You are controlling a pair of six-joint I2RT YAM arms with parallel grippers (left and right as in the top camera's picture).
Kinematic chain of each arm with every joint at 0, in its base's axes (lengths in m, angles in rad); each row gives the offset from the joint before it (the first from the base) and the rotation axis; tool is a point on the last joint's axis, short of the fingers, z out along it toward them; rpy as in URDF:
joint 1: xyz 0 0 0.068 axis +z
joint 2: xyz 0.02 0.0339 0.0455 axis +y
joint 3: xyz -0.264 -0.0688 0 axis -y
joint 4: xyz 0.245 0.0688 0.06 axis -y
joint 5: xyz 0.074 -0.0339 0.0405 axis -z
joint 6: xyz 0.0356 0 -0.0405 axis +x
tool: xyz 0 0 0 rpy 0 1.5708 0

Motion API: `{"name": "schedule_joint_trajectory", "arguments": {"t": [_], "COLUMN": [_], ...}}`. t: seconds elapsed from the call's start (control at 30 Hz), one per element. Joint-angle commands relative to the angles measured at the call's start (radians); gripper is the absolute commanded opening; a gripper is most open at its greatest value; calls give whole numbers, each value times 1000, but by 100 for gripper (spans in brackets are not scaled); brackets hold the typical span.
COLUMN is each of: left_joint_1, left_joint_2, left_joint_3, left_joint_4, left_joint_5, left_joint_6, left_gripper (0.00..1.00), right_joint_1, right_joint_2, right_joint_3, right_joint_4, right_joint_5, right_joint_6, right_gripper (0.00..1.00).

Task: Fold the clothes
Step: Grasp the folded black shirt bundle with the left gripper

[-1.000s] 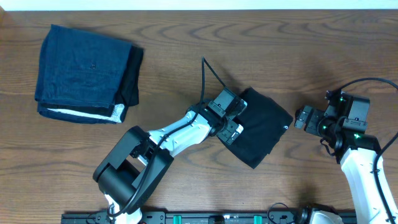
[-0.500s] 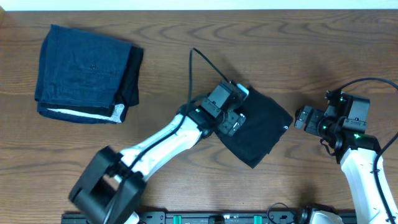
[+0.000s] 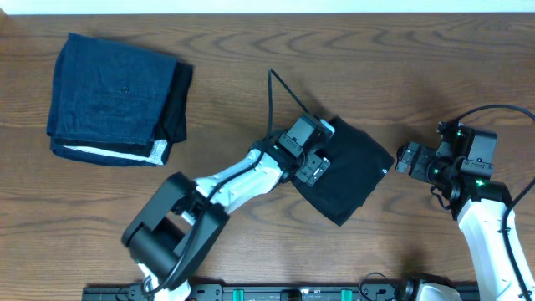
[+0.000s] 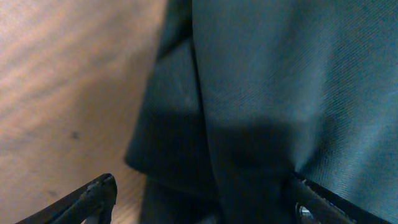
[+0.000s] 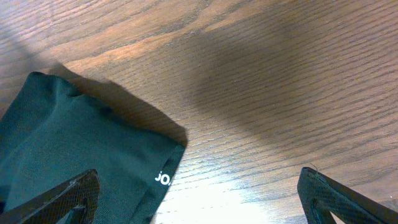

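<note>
My left gripper grips the folded black shirt by its layered edge (image 4: 198, 181) next, layers together, to lay it folded on the dark-blue garment.
The clothes, a black shirt (image 3: 355, 171), lie folded into a small bundle right of the table's middle. My left gripper (image 3: 320, 160) hovers low over the bundle's left edge. In the left wrist view its fingers (image 4: 99, 196) stand wide apart, open, with the shirt's layered edge (image 4: 180, 143) between and beyond them. My right gripper (image 3: 403, 159) stands open just right of the bundle's right corner. In the right wrist view that corner of the shirt (image 5: 81, 155) with its small white logo (image 5: 163, 178) lies near the left finger (image 5: 68, 196), and bare wood lies under my right gripper (image 5: 199, 199).
A folded dark-blue garment (image 3: 113, 100) with a white edge lies at the back left. A black cable (image 3: 280, 96) arcs up behind my left wrist. A black rail (image 3: 292, 293) runs along the table's front edge.
My left arm swung its elbow out to the left and came back, while its gripper stayed at the shirt's left edge. The right arm and the shirt have not moved.
</note>
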Motion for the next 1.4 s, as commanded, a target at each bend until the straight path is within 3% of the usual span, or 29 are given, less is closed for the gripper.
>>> {"name": "schedule_joint_trajectory", "arguments": {"t": [0.0,0.27,0.47,0.6,0.83,0.93,1.07,1.2,1.3,1.37], "left_joint_1": [4,4,4,4,4,4,4,4,4,4], "left_joint_2": [44,61,61,64,64,64,64,64,61,49], "left_joint_3": [3,3,3,-1,-17,-17,-17,-16,-10,0], "left_joint_4": [0,-29,-31,-35,-53,-65,-64,-64,-64,-65], "left_joint_5": [-16,-15,-8,-7,32,56,55,55,51,26], "left_joint_6": [-2,-140,-146,-247,-257,-257,-257,-257,-231,-222], "left_gripper": [87,86,86,86,85,78,44,27,6,6], "right_joint_1": [-8,-8,-8,-8,-8,-8,-8,-8,-8,-8], "right_joint_2": [-8,-8,-8,-8,-8,-8,-8,-8,-8,-8], "right_joint_3": [16,16,16,16,16,16,16,16,16,16], "right_joint_4": [-1,-1,-1,-1,-1,-1,-1,-1,-1,-1], "right_joint_5": [7,7,7,7,7,7,7,7,7,7], "right_joint_6": [-7,-7,-7,-7,-7,-7,-7,-7,-7,-7], "right_gripper": [99,99,99,99,99,99,99,99,99,99]}}
